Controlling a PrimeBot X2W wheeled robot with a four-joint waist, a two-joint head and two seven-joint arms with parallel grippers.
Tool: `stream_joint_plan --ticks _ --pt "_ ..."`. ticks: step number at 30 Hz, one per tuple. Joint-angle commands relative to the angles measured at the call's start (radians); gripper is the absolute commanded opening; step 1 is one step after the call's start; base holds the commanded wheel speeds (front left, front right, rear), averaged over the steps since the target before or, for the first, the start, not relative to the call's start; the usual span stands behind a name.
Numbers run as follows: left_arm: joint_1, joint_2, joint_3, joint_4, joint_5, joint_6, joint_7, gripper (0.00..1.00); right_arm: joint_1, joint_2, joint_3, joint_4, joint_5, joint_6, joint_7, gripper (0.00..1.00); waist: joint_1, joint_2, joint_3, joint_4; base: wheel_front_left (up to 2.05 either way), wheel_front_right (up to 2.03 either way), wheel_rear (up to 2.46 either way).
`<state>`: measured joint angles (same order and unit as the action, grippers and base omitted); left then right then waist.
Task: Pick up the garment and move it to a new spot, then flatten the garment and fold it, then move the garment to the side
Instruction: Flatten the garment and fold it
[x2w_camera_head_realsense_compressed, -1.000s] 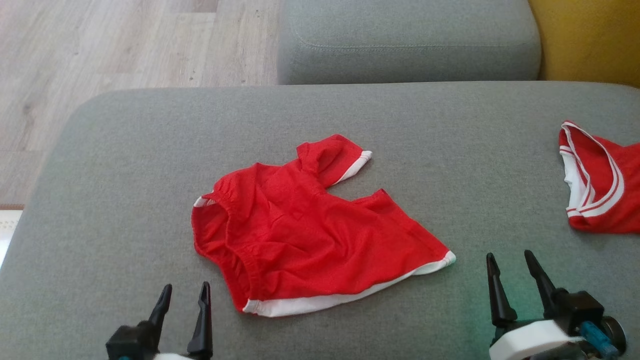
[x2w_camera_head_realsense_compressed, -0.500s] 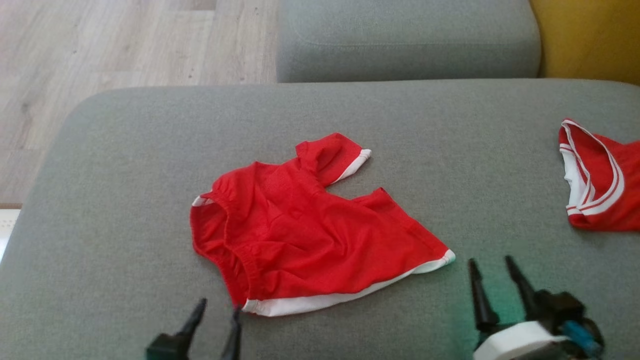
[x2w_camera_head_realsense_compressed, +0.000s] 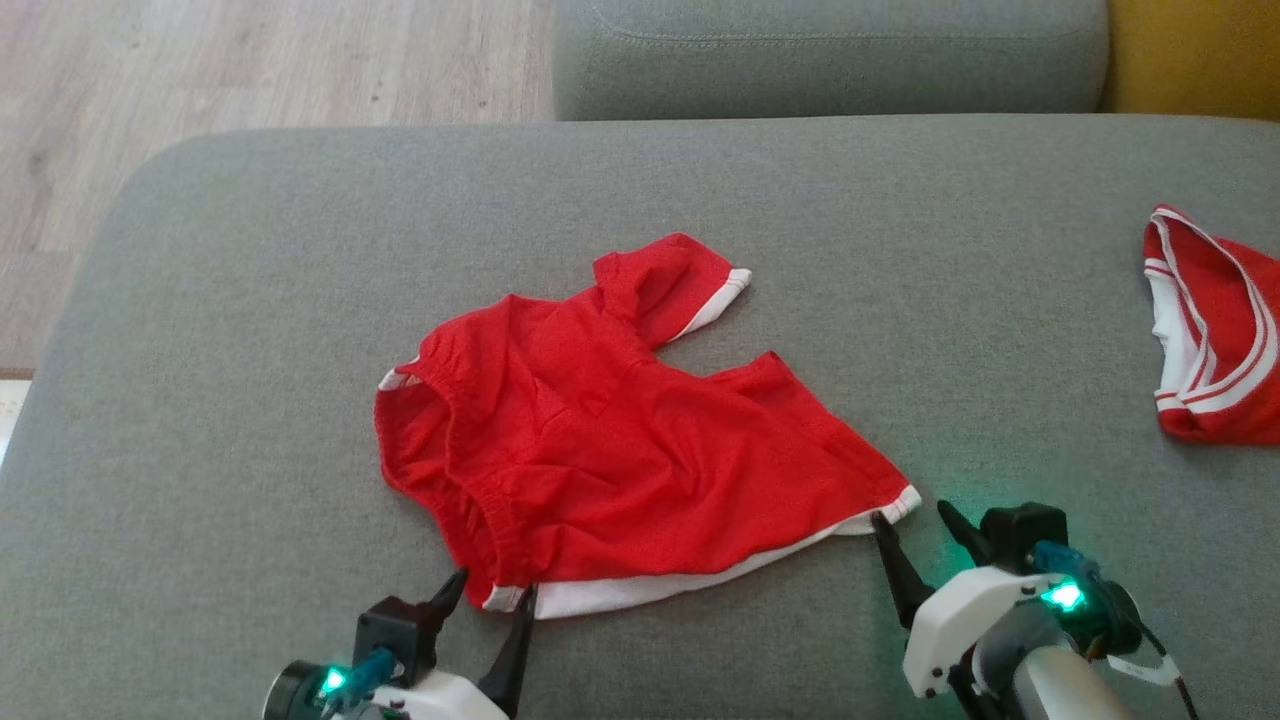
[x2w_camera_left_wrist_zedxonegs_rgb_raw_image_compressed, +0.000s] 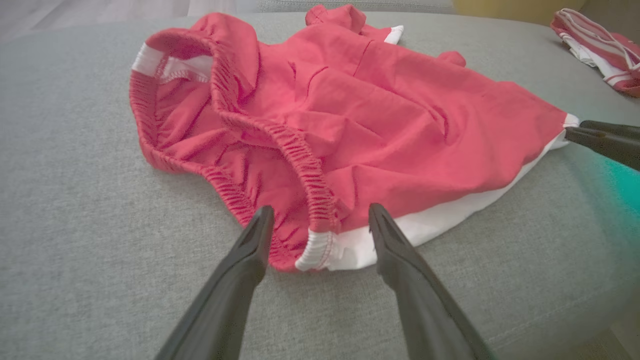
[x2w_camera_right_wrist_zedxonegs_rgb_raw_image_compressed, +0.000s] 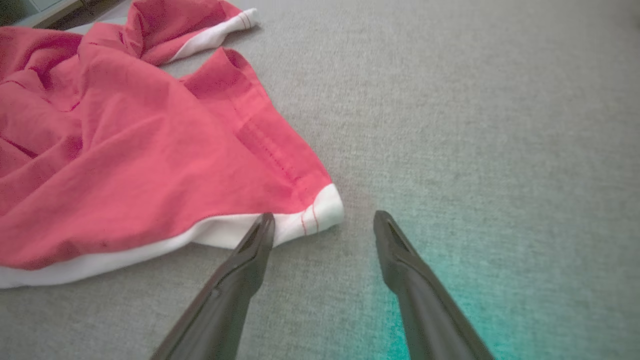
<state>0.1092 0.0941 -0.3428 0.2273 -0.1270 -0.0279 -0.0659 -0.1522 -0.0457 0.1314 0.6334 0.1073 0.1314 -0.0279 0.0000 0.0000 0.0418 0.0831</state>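
Observation:
My right gripper grabs the garment by its white hem corner (x2w_camera_head_realsense_compressed: 907, 499) next, which juts out while the red leg (x2w_camera_head_realsense_compressed: 768, 462) lies flat on the cushion.
A red garment (x2w_camera_head_realsense_compressed: 620, 440) with white trim and an elastic waistband lies crumpled in the middle of the grey cushion (x2w_camera_head_realsense_compressed: 250, 300). My left gripper (x2w_camera_head_realsense_compressed: 492, 590) is open at its near left corner; in the left wrist view (x2w_camera_left_wrist_zedxonegs_rgb_raw_image_compressed: 320, 220) the fingers straddle the white hem end and the waistband. My right gripper (x2w_camera_head_realsense_compressed: 912, 516) is open at the garment's near right corner; in the right wrist view (x2w_camera_right_wrist_zedxonegs_rgb_raw_image_compressed: 322, 220) one fingertip (x2w_camera_right_wrist_zedxonegs_rgb_raw_image_compressed: 264, 225) touches the white hem and the other stands over bare cushion. The garment (x2w_camera_right_wrist_zedxonegs_rgb_raw_image_compressed: 125, 160) rests flat on the cushion there, held by neither.
A second red and white striped cloth (x2w_camera_head_realsense_compressed: 1215, 335) lies at the cushion's right edge. Another grey cushion (x2w_camera_head_realsense_compressed: 830, 60) sits behind, a yellow one (x2w_camera_head_realsense_compressed: 1190, 50) at the far right. Wooden floor (x2w_camera_head_realsense_compressed: 200, 70) lies beyond the cushion's rounded left edge.
Both grippers have moved forward and inward to the garment's near corners, still open. The head camera has tilted down a little. The garment has not moved.

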Motion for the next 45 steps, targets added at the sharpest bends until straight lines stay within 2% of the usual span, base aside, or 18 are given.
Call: stream_joint_plan --ticks 1,18,28,29,30,31,32,33,34,36,40,45 --pt "-0.041 -0.002 0.032 -0.030 -0.010 -0.003 0.007 1.00 -0.043 -0.004 0.030 -0.009 0.000 -0.001 -0.001 1.00 0.0000 0.0000 0.006 0.002 0.00 0.00 0.00" --pt "-0.046 0.013 0.027 -0.021 -0.039 -0.003 0.054 1.00 -0.108 -0.004 0.053 0.057 0.007 -0.001 -0.042 1.00 0.0000 0.0000 0.028 -0.004 0.00 0.00 0.00" --pt "-0.096 0.031 0.008 0.055 -0.035 -0.018 0.058 1.00 -0.132 -0.004 0.077 0.086 0.021 -0.001 -0.053 1.00 0.0000 0.0000 0.043 -0.004 0.00 0.00 0.00" --pt "-0.099 0.032 0.006 0.065 -0.038 -0.021 0.065 0.80 -0.133 -0.004 0.083 0.090 0.025 -0.001 -0.052 1.00 0.0000 0.0000 0.042 -0.005 0.00 0.00 0.00" --pt "-0.102 0.032 0.004 0.074 -0.042 -0.025 0.070 0.45 -0.134 -0.004 0.090 0.093 0.032 -0.001 -0.050 1.00 0.0000 0.0000 0.042 -0.007 0.00 0.00 0.00" --pt "-0.105 0.032 0.003 0.080 -0.046 -0.028 0.071 0.35 -0.137 -0.004 0.096 0.096 0.038 -0.001 -0.049 1.00 0.0000 0.0000 0.043 -0.008 0.00 0.00 0.00" --pt "-0.110 0.033 0.000 0.087 -0.048 -0.032 0.068 0.20 -0.140 -0.004 0.101 0.098 0.044 -0.001 -0.051 0.76 0.0000 0.0000 0.042 -0.010 0.00 0.00 0.00" --pt "-0.116 0.036 -0.003 0.095 -0.048 -0.036 0.065 0.00 -0.144 -0.004 0.100 0.098 0.053 -0.001 -0.056 0.38 0.0000 0.0000 0.041 -0.011 0.00 0.00 0.00" --pt "-0.121 0.038 -0.007 0.105 -0.052 -0.043 0.064 0.00 -0.146 -0.004 0.103 0.098 0.062 -0.001 -0.060 0.00 0.0000 0.0000 0.039 -0.011 0.00 0.00 0.00" --pt "-0.133 0.045 -0.017 0.125 -0.051 -0.052 0.068 0.00 -0.150 -0.004 0.117 0.096 0.083 -0.001 -0.067 0.00 0.0000 0.0000 0.031 -0.015 0.00 0.00 0.00" --pt "-0.136 0.026 0.009 0.086 -0.135 -0.066 0.112 0.00 -0.153 -0.004 0.143 0.043 0.191 -0.001 -0.064 0.00 0.0000 0.0000 0.007 -0.031 0.00 0.00 0.00" --pt "-0.133 0.042 0.062 -0.187 -0.278 -0.083 0.220 0.00 -0.142 -0.027 0.129 -0.196 0.414 -0.001 0.007 0.00 0.0000 0.0000 -0.023 -0.052 0.00 0.00 0.00"
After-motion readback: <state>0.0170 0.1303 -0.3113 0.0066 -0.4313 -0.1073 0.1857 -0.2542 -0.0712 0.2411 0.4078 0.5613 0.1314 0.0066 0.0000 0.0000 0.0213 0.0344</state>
